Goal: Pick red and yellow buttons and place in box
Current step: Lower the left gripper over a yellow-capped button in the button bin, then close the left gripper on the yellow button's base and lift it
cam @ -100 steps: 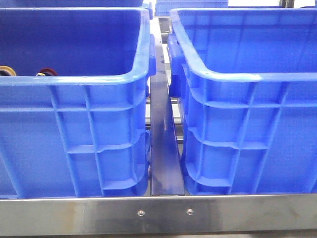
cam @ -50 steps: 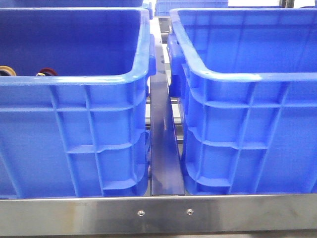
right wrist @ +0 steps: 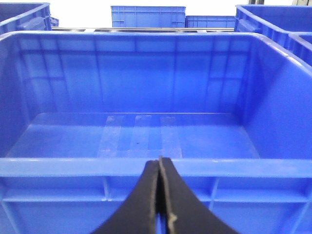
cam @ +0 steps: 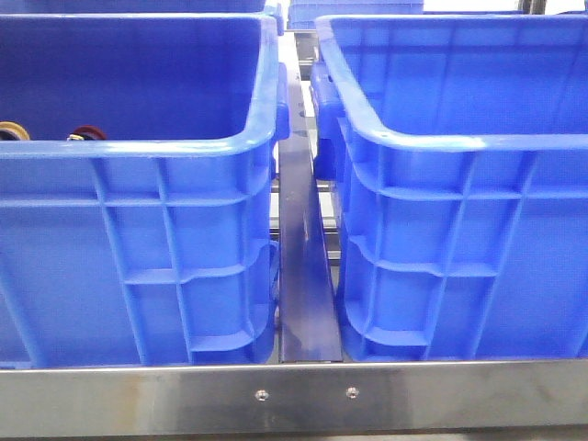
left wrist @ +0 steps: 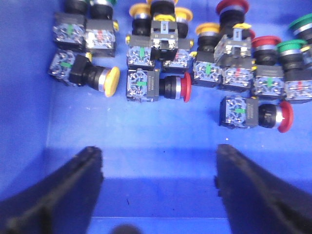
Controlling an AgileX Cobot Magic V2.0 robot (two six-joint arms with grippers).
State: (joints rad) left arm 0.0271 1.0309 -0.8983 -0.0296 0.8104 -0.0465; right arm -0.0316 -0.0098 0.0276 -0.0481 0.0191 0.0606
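Observation:
The topmost yellow-capped button has a round neck [left wrist: 162,8], so my left gripper will grab it next by its square block [left wrist: 164,37], where two flat sides face each other.
In the left wrist view, several push buttons lie in a heap on the blue floor of a crate [left wrist: 29,97]. A yellow-capped button [left wrist: 102,79] lies on its side, apart from a red-capped one [left wrist: 170,87] and another red one [left wrist: 273,115]. My left gripper [left wrist: 158,153] hangs open above bare floor just short of them, holding nothing. From the front, only a yellow cap [cam: 11,130] and a red cap [cam: 87,133] peek over the left crate's rim [cam: 138,147]. The right box [cam: 441,142] is empty. My right gripper [right wrist: 160,163] is shut on nothing, just outside that box's near rim [right wrist: 73,166].
Green-capped buttons [left wrist: 302,29] mix with the red and yellow ones. A metal rail [cam: 303,276] runs between the two crates, and a steel bar [cam: 294,395] crosses in front. More blue crates [right wrist: 146,15] stand behind.

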